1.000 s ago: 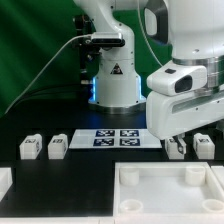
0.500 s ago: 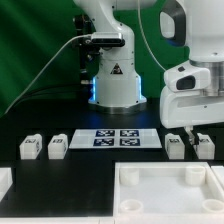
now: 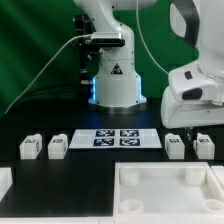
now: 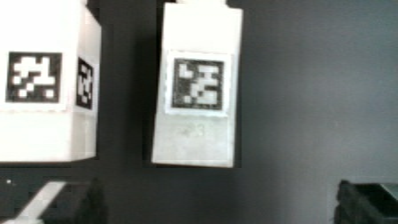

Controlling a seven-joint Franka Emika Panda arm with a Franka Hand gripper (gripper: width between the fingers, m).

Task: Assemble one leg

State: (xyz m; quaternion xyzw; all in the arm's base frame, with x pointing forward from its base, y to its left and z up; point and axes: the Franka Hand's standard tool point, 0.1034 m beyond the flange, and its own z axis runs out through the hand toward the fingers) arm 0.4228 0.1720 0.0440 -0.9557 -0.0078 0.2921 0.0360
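My gripper reaches the white leg next and grabs its square-tagged body [image 3: 205, 148] [image 4: 198, 95], leaving the leg's threaded end free to screw into the corner socket.
Four small white legs with square tags lie on the black table. Two are at the exterior view's left [image 3: 29, 147] [image 3: 58, 147] and two at its right [image 3: 174, 146] [image 3: 203, 146]. My gripper [image 3: 193, 127] hangs above the right pair, apart from them. In the wrist view one leg [image 4: 196, 90] lies lengthwise in line with the gap between my fingers, and a second leg [image 4: 45, 85] lies beside it. My gripper [image 4: 205, 205] is open and empty, with its dark fingertips [image 4: 45, 205] showing at the frame's edge.
The marker board [image 3: 112, 137] lies flat in the middle, between the two pairs of legs. The large white square piece with corner sockets [image 3: 165, 172] fills the front of the table. Another white part [image 3: 4, 181] sits at the front left. The robot base [image 3: 113, 80] stands behind.
My gripper has risen and shifted toward the exterior view's right, staying over the right pair of legs. The legs have not moved.
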